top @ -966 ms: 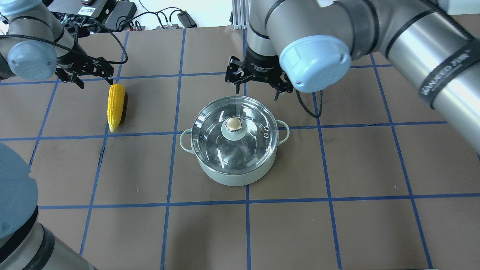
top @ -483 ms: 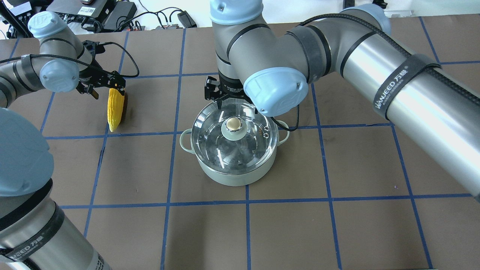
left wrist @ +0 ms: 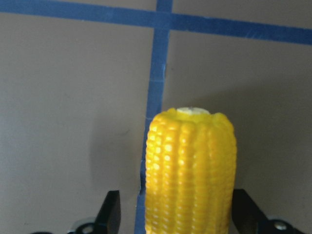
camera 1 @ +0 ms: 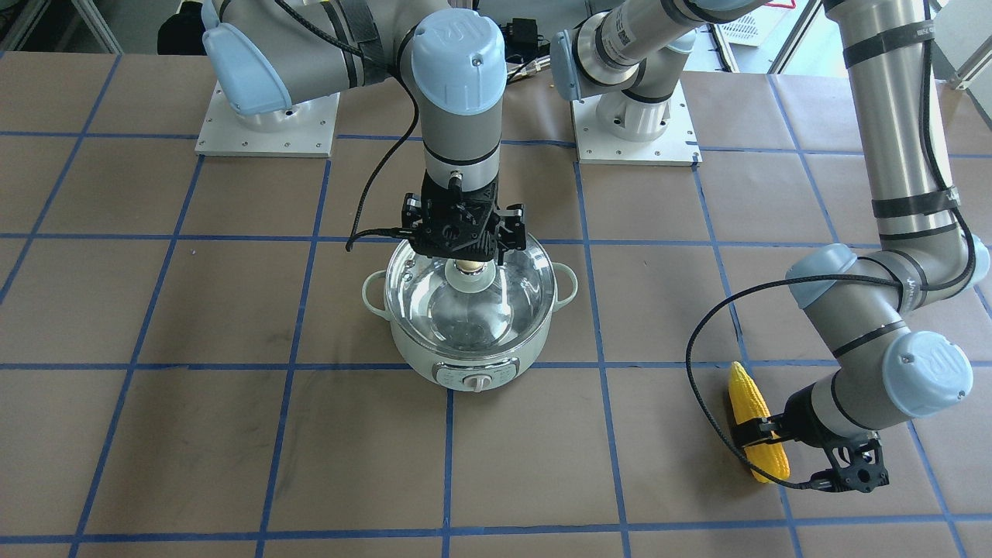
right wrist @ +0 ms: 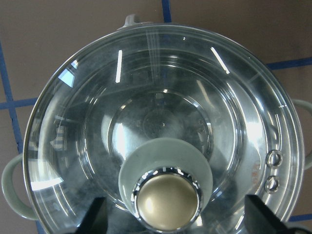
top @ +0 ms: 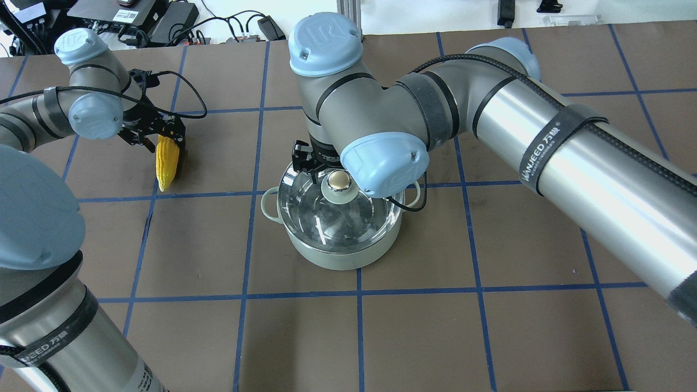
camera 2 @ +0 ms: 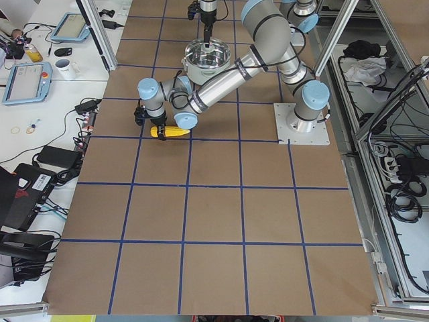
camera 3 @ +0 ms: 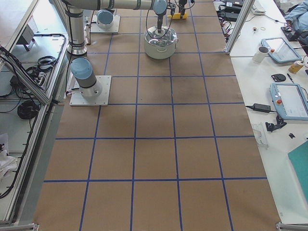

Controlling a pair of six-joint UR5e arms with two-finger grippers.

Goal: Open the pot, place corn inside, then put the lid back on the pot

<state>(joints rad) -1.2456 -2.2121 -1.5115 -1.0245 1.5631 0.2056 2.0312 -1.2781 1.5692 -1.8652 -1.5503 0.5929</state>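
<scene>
My left gripper should grab the yellow corn next by the middle of its cob (camera 1: 767, 450), so that the corn can go inside the pot (camera 1: 470, 346).
The mint-green pot (top: 337, 257) stands mid-table with its glass lid (top: 318, 220) on. The lid's gold knob (top: 338, 178) shows in the right wrist view (right wrist: 168, 202). My right gripper (camera 1: 467, 262) hangs straight down over the lid, open, with one finger on each side of the knob and not closed on it. The yellow corn (top: 166, 166) lies flat on the table at the left, also seen in the front view (camera 1: 745, 395). My left gripper (camera 1: 763, 443) is open and straddles the corn's blunt end (left wrist: 190, 170), with a gap beside one finger.
Cables and electronics (top: 163, 22) lie beyond the table's far edge. The two arm base plates (camera 1: 267, 128) sit on the robot's side of the table. My right arm's forearm (top: 572, 158) spans the table's right half above the surface.
My right arm swung left and brought its gripper from behind the pot to over the lid knob. My left gripper moved down onto the corn's blunt end.
</scene>
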